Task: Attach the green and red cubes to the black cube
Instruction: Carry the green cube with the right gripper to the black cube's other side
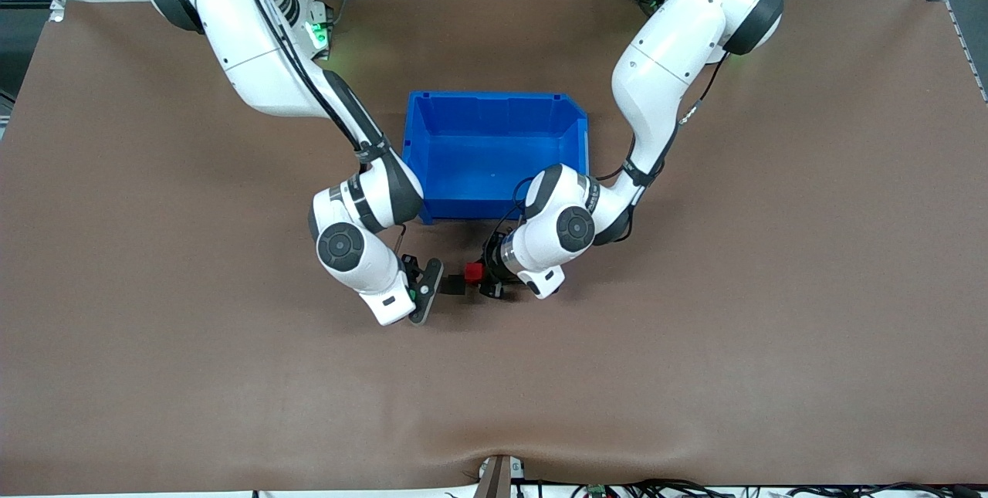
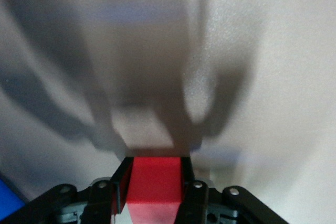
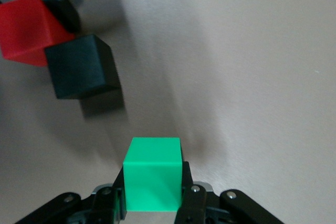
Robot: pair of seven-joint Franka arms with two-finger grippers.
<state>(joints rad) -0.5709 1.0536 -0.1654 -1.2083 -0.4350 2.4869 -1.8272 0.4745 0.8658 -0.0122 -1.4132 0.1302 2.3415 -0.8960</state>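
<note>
My right gripper needs to move the green cube [image 3: 152,174] toward the black cube's near side before it lets go, because the green cube is still short of that side.
My left gripper [image 1: 480,279] is shut on the red cube [image 1: 473,272], which sits between its fingers in the left wrist view [image 2: 155,179], just above the table. The black cube [image 1: 453,284] sits against the red cube's side toward the right arm. In the right wrist view the black cube [image 3: 81,66] touches the red cube [image 3: 26,30] and casts a shadow on the table. My right gripper [image 1: 426,288] is shut on the green cube [image 3: 152,174], a short gap away from the black cube. The black cube does not show in the left wrist view.
An empty blue bin [image 1: 494,100] stands on the brown table, farther from the front camera than both grippers. A corner of the bin shows in the left wrist view [image 2: 8,198].
</note>
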